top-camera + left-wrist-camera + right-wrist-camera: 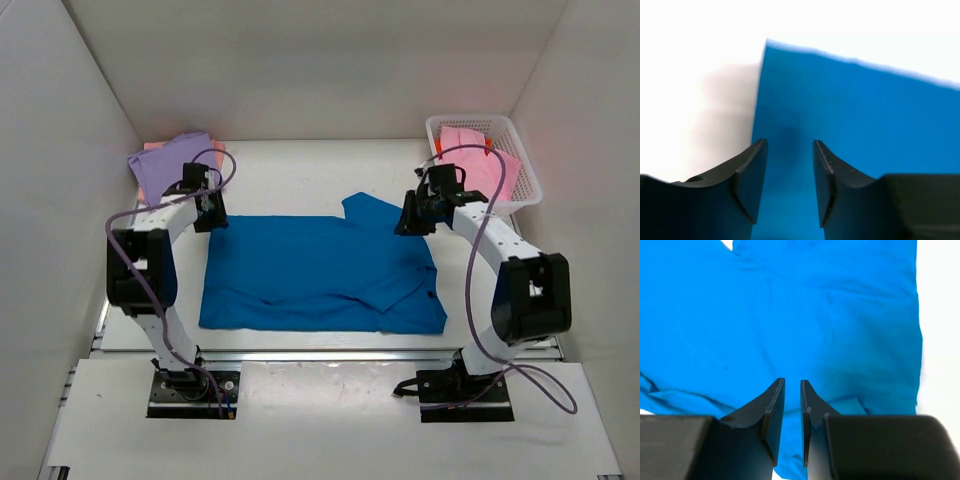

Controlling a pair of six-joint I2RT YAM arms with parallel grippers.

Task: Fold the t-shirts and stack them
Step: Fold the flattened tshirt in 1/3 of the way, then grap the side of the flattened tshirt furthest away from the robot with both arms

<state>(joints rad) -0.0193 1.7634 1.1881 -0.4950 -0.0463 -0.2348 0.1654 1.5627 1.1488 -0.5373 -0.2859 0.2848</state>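
I should next use my left gripper to pinch the blue t-shirt [320, 270] at its far corner [220, 221], so that its far edge can fold over toward its near edge.
A bright blue t-shirt [320, 270] lies spread across the middle of the table, with one sleeve [366, 209] sticking out at its far edge and a fold near its right side. My left gripper [212, 215] hovers over the shirt's far left corner; in the left wrist view it [790, 145] stands open above the blue cloth [855, 125], with nothing between its fingers. My right gripper [410, 220] hangs over the far right part. In the right wrist view it [792, 382] shows a narrow empty gap, with the blue cloth [815, 315] below.
A folded lavender t-shirt [172, 163] lies on a salmon one [153, 147] at the back left corner. A white mesh basket [528, 170] at the back right holds light pink shirts [468, 148] and a bit of orange [487, 143]. White walls close in three sides.
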